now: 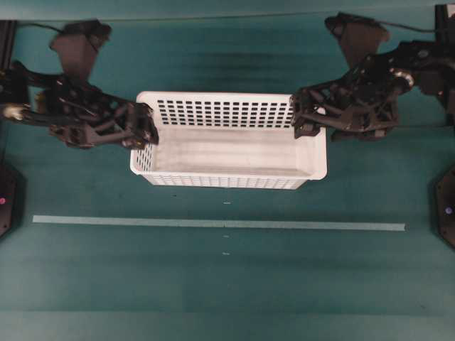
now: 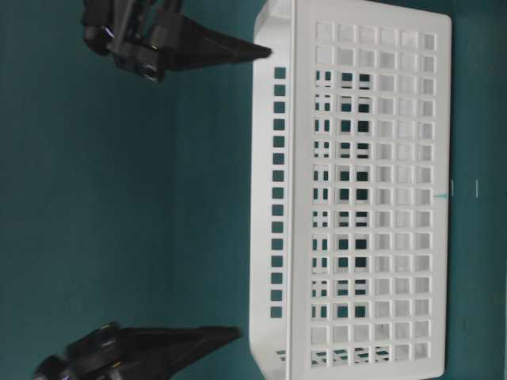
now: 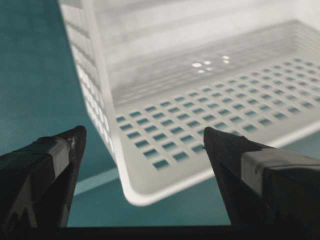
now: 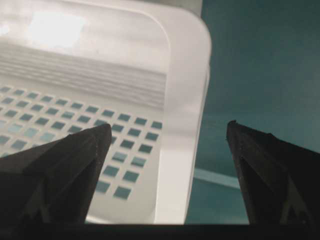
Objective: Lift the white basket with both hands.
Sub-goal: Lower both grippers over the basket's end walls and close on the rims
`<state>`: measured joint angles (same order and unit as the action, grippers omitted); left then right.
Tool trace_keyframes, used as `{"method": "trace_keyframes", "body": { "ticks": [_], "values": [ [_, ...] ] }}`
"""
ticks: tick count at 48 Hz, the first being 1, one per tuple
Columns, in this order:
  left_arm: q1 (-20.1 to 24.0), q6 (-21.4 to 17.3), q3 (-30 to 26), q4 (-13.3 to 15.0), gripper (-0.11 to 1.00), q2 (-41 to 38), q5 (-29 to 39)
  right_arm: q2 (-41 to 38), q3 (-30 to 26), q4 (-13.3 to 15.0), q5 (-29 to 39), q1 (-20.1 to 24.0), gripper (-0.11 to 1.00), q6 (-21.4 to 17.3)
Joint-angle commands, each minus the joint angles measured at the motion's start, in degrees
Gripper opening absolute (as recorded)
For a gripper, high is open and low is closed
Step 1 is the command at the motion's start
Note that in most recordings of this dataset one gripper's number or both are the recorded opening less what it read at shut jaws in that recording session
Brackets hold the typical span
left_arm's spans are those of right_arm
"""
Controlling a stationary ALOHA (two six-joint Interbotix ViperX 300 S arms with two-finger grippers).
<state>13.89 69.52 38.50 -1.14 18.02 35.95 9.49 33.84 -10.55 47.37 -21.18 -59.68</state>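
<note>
My right gripper is to take hold of the white basket next by the rim of its short end, so that I can lift the basket with both hands.
The white basket sits lengthwise on the teal table, and nothing is inside it. My left gripper is at its left end, open, with one finger over the inside and the other outside the short wall. In the left wrist view the basket's rounded corner rim lies between the spread jaws of the left gripper, untouched. My right gripper is open at the right end, near the back corner. The right wrist view shows the basket's rim running between the wide-apart jaws of the right gripper.
A pale tape strip runs across the table in front of the basket. Black arm bases stand at the left edge and the right edge. The table-level view shows the basket's perforated wall.
</note>
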Motion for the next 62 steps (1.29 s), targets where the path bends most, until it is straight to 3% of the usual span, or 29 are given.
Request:
{"method": "trace_keyframes", "body": {
  "ticks": [1, 14, 53, 59, 62],
  "values": [
    [0.2, 1.1, -0.1, -0.2, 0.95, -1.8, -1.7, -1.7, 0.3, 0.1, -1.5, 0.5, 0.96, -0.1],
    [0.2, 1.8, 1.9, -0.2, 0.95, -8.2, -8.7, -5.4, 1.9, 0.1, -5.6, 0.9, 0.96, -0.5],
    [0.5, 1.8, 1.6, -0.2, 0.94, -9.1, -10.1, -7.0, 2.8, 0.1, -8.0, 1.1, 0.95, -2.5],
    [0.7, 1.8, 1.5, -0.2, 0.89, -9.3, -12.0, -7.0, 2.8, 0.0, -7.9, 1.2, 0.88, -3.5],
    [0.7, 1.8, 1.5, -0.2, 0.81, -9.3, -11.9, -7.0, 2.9, -0.1, -8.1, 1.2, 0.77, -4.0]
  ]
}}
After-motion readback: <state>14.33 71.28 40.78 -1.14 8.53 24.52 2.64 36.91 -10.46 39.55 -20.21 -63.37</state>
